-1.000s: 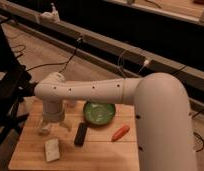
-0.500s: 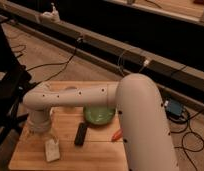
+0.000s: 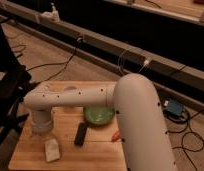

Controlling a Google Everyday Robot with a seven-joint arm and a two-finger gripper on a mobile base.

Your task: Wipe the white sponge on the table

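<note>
The robot should next use its gripper to grab the white sponge by its short end, so the sponge's flat bottom can wipe the table.
The white sponge [image 3: 52, 149] lies flat near the front left of the light wooden table [image 3: 95, 156]. My white arm reaches from the right across the table, and its wrist points down over the left side. The gripper [image 3: 44, 132] hangs just behind and above the sponge, open, with nothing between its fingers. The sponge looks free of the gripper, though the gap between them is very small.
A green bowl [image 3: 99, 116] sits at the table's middle, partly under the arm. A black bar [image 3: 81, 134] lies in front of it, and a small orange item [image 3: 115, 135] lies to its right. Cables run across the floor behind, and a dark stand is at the left.
The arm has swung left and come lower, bringing the gripper from over the table's middle-left down close to the sponge. The sponge has not moved.
</note>
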